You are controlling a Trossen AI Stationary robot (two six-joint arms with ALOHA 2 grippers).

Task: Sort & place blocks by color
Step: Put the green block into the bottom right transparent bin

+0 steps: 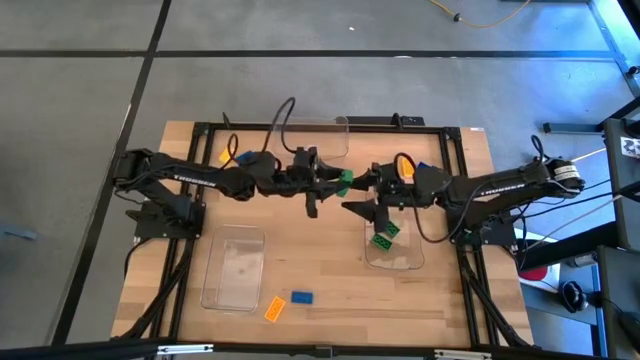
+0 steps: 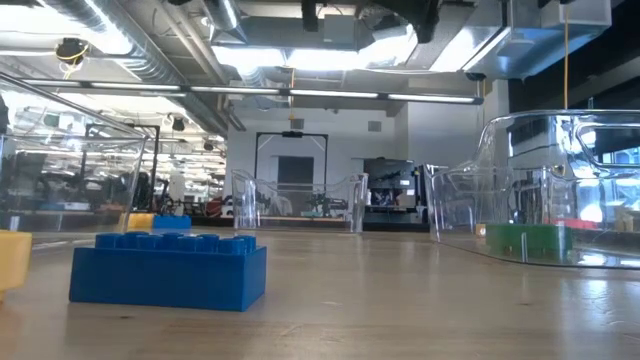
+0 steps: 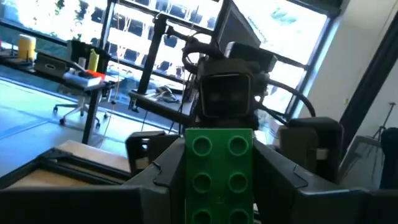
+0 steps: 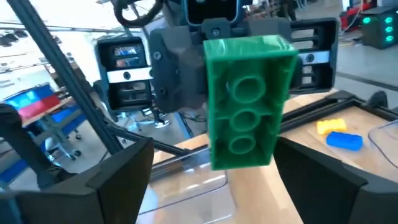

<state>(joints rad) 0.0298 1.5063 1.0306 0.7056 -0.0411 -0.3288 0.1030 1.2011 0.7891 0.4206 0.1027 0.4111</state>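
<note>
The right gripper grabs the green block by its loose end (image 4: 242, 154) next, to lay it in the clear tray of green blocks.
A green studded block (image 1: 345, 179) is held in the air over the table's middle, between the two grippers. My left gripper (image 1: 336, 181) reaches in from the left and is shut on it. My right gripper (image 1: 361, 194) faces it from the right, open. In the right wrist view its fingers (image 4: 124, 168) stand on either side of the block's lower end (image 4: 245, 155); whether they touch it does not show. More green blocks (image 1: 384, 238) lie in the right tray (image 1: 410, 262). An orange block (image 1: 274, 308) and a blue block (image 1: 302, 297) lie on the table near the near edge. My left gripper pinches the green block (image 3: 219, 168) between its two fingers (image 3: 165, 171), one on each long side. The fingers come level from the table's left. The block is lifted clear of the table, its studded face toward my left wrist and its hollow underside (image 4: 244, 118) toward the right gripper.
A clear tray (image 1: 232, 265) sits near the left arm and another clear tray (image 1: 325, 135) at the far edge. An orange and a blue block (image 1: 228, 157) lie far left, and another pair (image 1: 408, 166) by the right arm. A black frame (image 1: 300, 126) borders the table.
</note>
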